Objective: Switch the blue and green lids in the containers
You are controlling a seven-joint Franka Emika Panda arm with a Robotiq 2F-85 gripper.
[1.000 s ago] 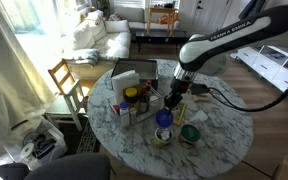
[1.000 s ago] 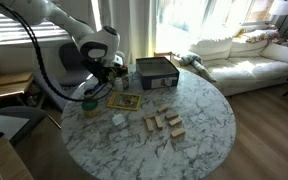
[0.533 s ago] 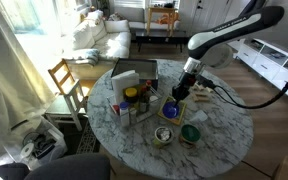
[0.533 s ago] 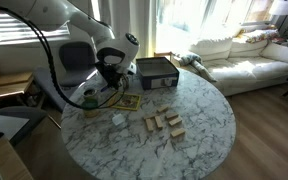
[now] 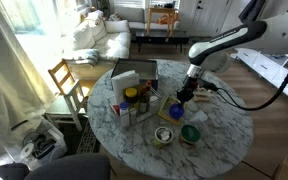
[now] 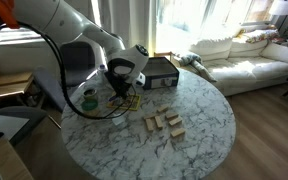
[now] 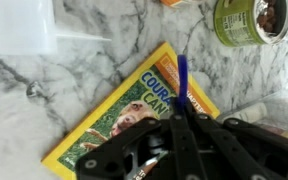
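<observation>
My gripper should lower the lid a little further and then let it go: it's too early to open now, as the blue lid [image 5: 174, 110] would drop edge-on near the yellow magazine's edge, above which it hangs.
My gripper [image 7: 180, 112] is shut on the blue lid [image 7: 181, 74], which shows edge-on as a thin blue strip between the fingers. In an exterior view the gripper [image 5: 183, 97] hangs above the table with the blue lid [image 5: 174, 110] under it. The uncovered container [image 5: 164, 135] and the container with the green lid [image 5: 191, 133] stand near the table's front edge. In an exterior view the gripper [image 6: 124, 85] is to the right of the green lid [image 6: 89, 100]. In the wrist view an open green can [image 7: 250, 18] sits at the top right.
A yellow magazine [image 7: 134, 112] lies on the marble table [image 5: 224, 125] right under the gripper. A clear box [image 7: 19, 25] is at the wrist view's top left. Jars and boxes [image 5: 132, 100] crowd the table's left. Wooden blocks [image 6: 164, 123] and a dark box [image 6: 156, 72] lie further off.
The gripper has lifted the blue lid off its container and carried it away towards the table's middle, over the magazine. The container now stands uncovered.
</observation>
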